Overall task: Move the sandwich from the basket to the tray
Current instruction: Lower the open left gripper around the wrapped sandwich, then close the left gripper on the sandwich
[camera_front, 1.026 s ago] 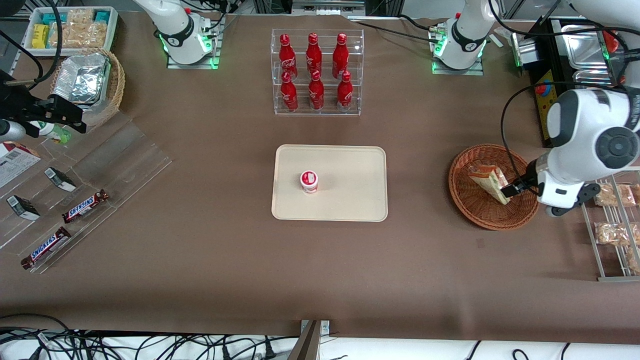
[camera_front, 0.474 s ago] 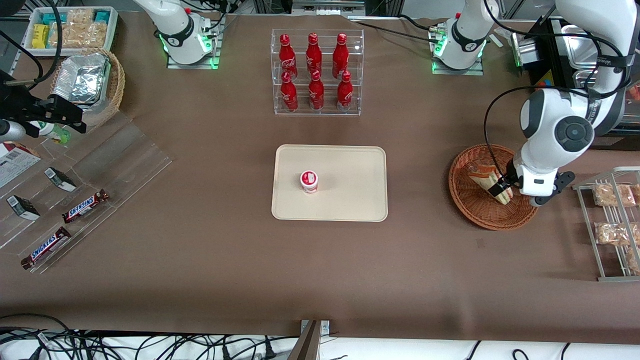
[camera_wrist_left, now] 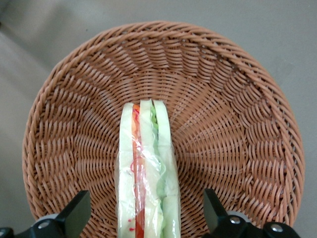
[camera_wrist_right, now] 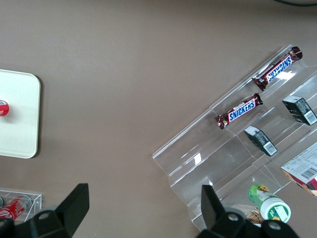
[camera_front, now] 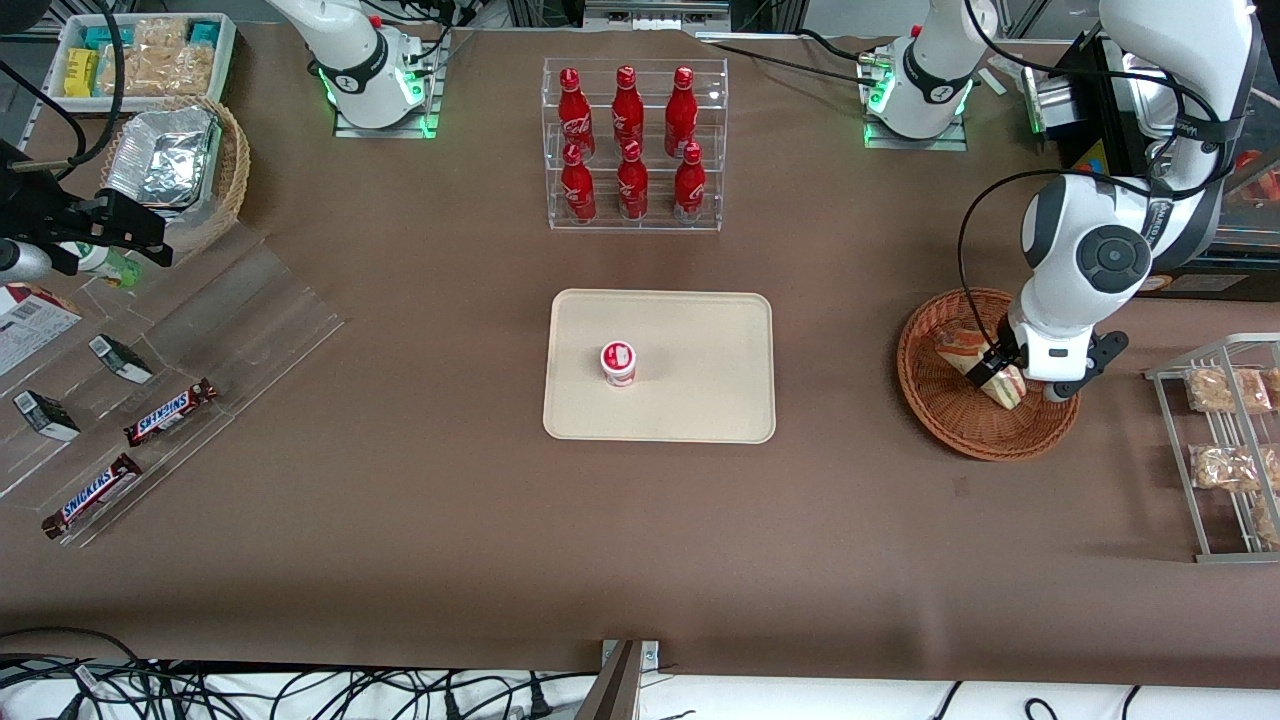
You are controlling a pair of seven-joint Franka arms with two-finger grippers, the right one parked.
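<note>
The sandwich stands on edge, and its layered cut side (camera_wrist_left: 148,163) is long but narrow across. My gripper will grab the sandwich by its flat bread sides next.
The sandwich (camera_front: 958,349) (camera_wrist_left: 146,163), a clear-wrapped wedge of pale bread with red and green layers, stands on edge in the reddish-brown wicker basket (camera_front: 940,410) (camera_wrist_left: 237,114). My gripper (camera_front: 998,374) (camera_wrist_left: 145,210) hangs over the basket, open, one finger on each side of the sandwich's wide end, with a gap between each fingertip and the wrap. The cream tray (camera_front: 700,340) (camera_wrist_right: 17,114) lies at the table's middle, well toward the parked arm's end from the basket. A small red-and-white cup (camera_front: 618,362) stands on the tray.
A clear stand of red bottles (camera_front: 633,145) is farther from the camera than the tray. A wire rack of snack bags (camera_front: 1225,440) sits beside the basket at the working arm's end. An acrylic stand with candy bars (camera_front: 170,400) and a tan basket with foil containers (camera_front: 175,165) lie toward the parked arm's end.
My arm has come down over the basket, bringing the open gripper astride the sandwich. The sandwich and basket have not moved.
</note>
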